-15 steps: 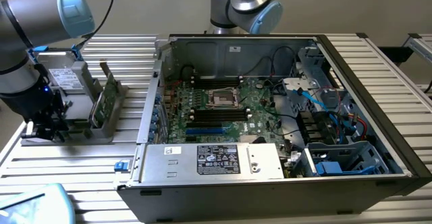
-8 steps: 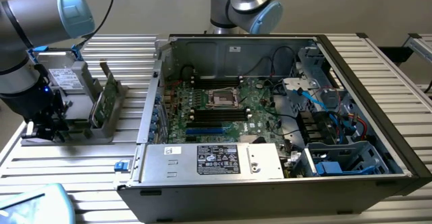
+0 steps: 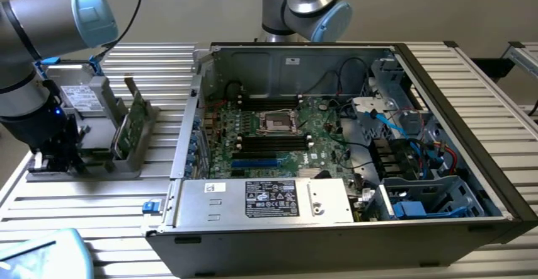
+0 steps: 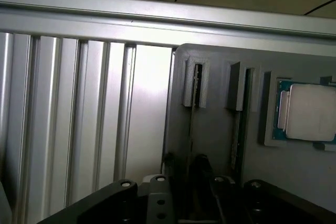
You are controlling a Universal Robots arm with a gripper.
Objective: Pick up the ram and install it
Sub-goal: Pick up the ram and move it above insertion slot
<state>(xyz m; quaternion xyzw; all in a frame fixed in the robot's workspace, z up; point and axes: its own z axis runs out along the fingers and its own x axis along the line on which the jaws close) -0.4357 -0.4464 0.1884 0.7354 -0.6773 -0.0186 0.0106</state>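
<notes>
The holder's slot wraps around the ram's end, so I should grab the ram by the middle of its exposed long edge (image 4: 188, 167) next.
In the wrist view a ram stick (image 4: 196, 83) stands edge-on in a slot of the grey holder (image 4: 210, 140). My gripper (image 4: 185, 160) hangs low over it, open, with one dark finger (image 4: 169, 162) on each side of the thin edge. A second stick (image 4: 238, 129) stands edge-on in the neighbouring slot. In the exterior view my gripper (image 3: 52, 156) is down at the holder (image 3: 92, 165) on that view's left, and a green ram stick (image 3: 128, 125) stands upright there. The black memory slots (image 3: 261, 143) lie on the motherboard inside the open case.
A square silver processor chip (image 4: 310, 119) lies in a recess of the holder. The open computer case (image 3: 470, 128) has tall walls, cables and drive cages. My arm's base (image 3: 303, 5) stands behind the case. The ribbed aluminium table (image 3: 84, 197) surrounds everything.
</notes>
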